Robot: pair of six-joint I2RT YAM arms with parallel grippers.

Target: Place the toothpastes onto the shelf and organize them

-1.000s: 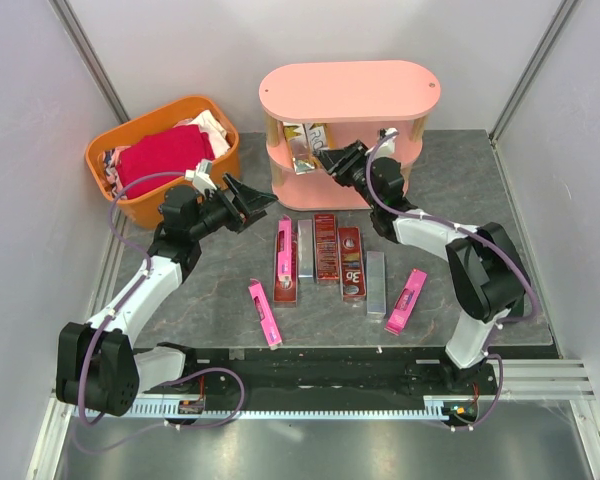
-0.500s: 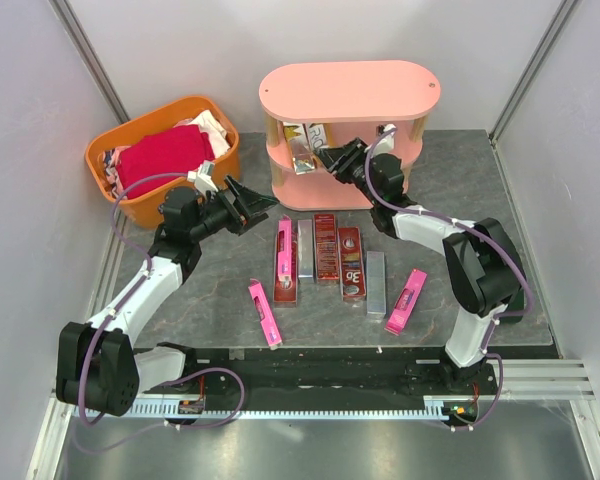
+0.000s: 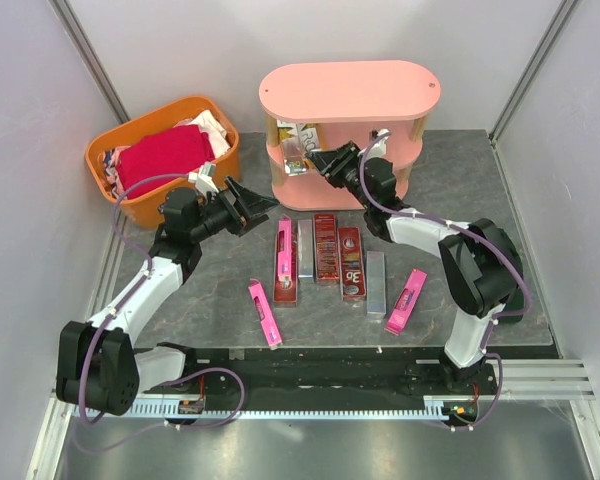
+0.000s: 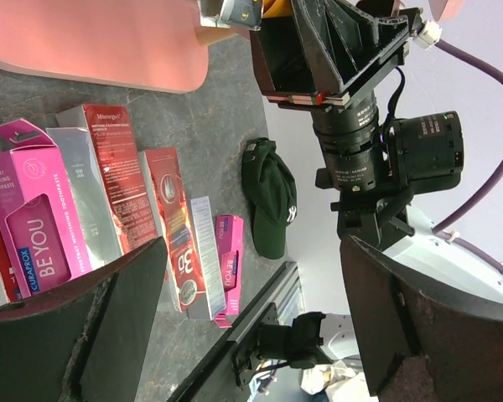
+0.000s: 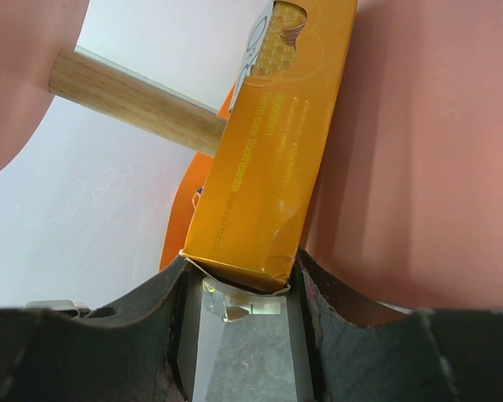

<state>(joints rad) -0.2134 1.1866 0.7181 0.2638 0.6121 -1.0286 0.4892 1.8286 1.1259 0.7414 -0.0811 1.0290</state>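
Observation:
My right gripper should open now, because the carton [image 5: 268,151] lies along the flat level of the pink shelf, with most of the carton's length inside the shelf's edge.
The pink shelf [image 3: 345,92] stands at the back of the table. My right gripper [image 3: 320,160] reaches between its tiers, shut on a yellow-gold toothpaste carton [image 5: 268,151] that points further in beside a wooden post [image 5: 134,100]. In the right wrist view the right gripper [image 5: 239,280] pinches the carton's near end. Several toothpastes lie in a row on the table: dark red [image 3: 326,246], red "3D" [image 3: 351,263], silver [image 3: 376,283], pink [image 3: 406,300] and another pink [image 3: 265,312]. My left gripper [image 3: 260,203] hovers open and empty left of the shelf, above the row's end.
An orange basket [image 3: 130,195] holding a red cloth [image 3: 165,155] stands at the back left, close behind the left arm. Grey walls enclose the table on three sides. The right arm [image 4: 360,126] fills the far side of the left wrist view.
My right gripper has moved only slightly leftward between the shelf tiers, carrying the yellow-gold carton. The left arm has hardly moved.

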